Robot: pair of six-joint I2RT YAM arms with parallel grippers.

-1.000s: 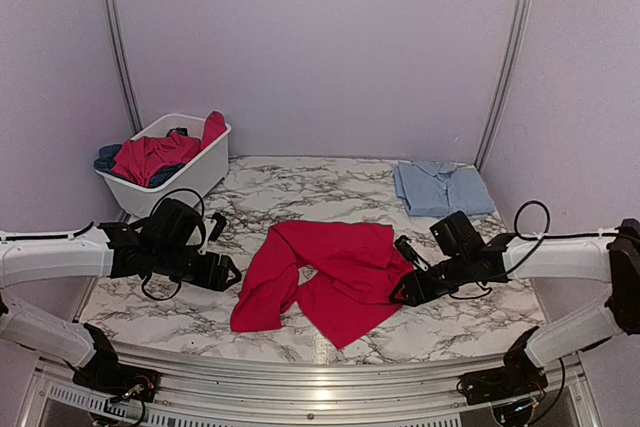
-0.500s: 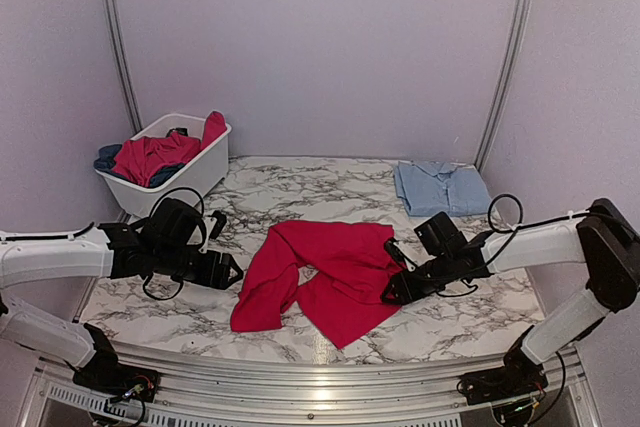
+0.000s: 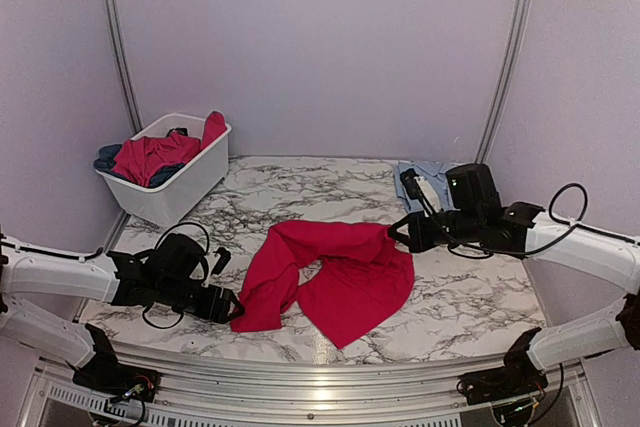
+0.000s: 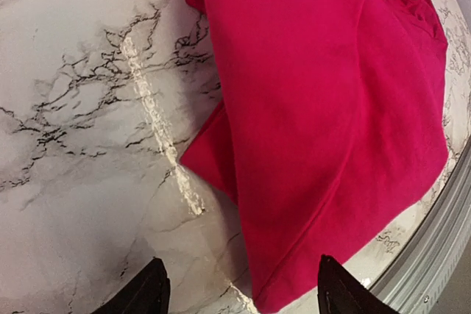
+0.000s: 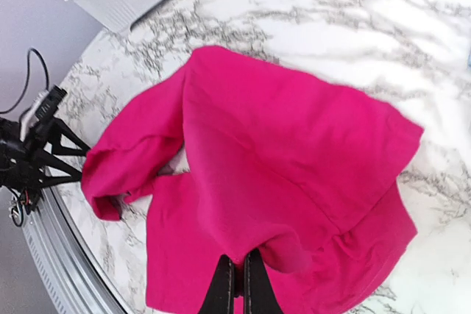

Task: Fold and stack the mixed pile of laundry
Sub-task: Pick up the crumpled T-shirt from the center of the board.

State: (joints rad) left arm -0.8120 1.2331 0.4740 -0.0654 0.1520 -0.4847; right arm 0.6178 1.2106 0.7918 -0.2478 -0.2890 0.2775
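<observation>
The left gripper will grab the red garment's near corner (image 3: 239, 323) (image 4: 269, 298) next, opposite the edge of the garment that the right gripper holds, to spread it for folding.
A bright red garment (image 3: 340, 267) lies crumpled in the middle of the marble table. My right gripper (image 3: 398, 231) is shut on its right edge and holds that edge lifted above the table; the cloth (image 5: 280, 159) hangs from the closed fingers (image 5: 237, 284). My left gripper (image 3: 232, 308) is open, low over the table at the garment's lower left corner (image 4: 294, 284), which lies between its fingertips (image 4: 327, 292). More laundry, red and dark blue (image 3: 150, 157), fills the white basket. A folded light blue shirt (image 3: 440, 187) lies at the back right, partly hidden by the right arm.
The white plastic basket (image 3: 190, 182) stands at the back left corner. A metal rail (image 3: 330, 372) runs along the table's near edge, close under the garment's lower end. Bare marble (image 3: 300, 192) shows behind the garment.
My right gripper has closed on the garment's right edge and lifted it up and back to the right. My left gripper has moved down toward the near edge, to the garment's lower left corner.
</observation>
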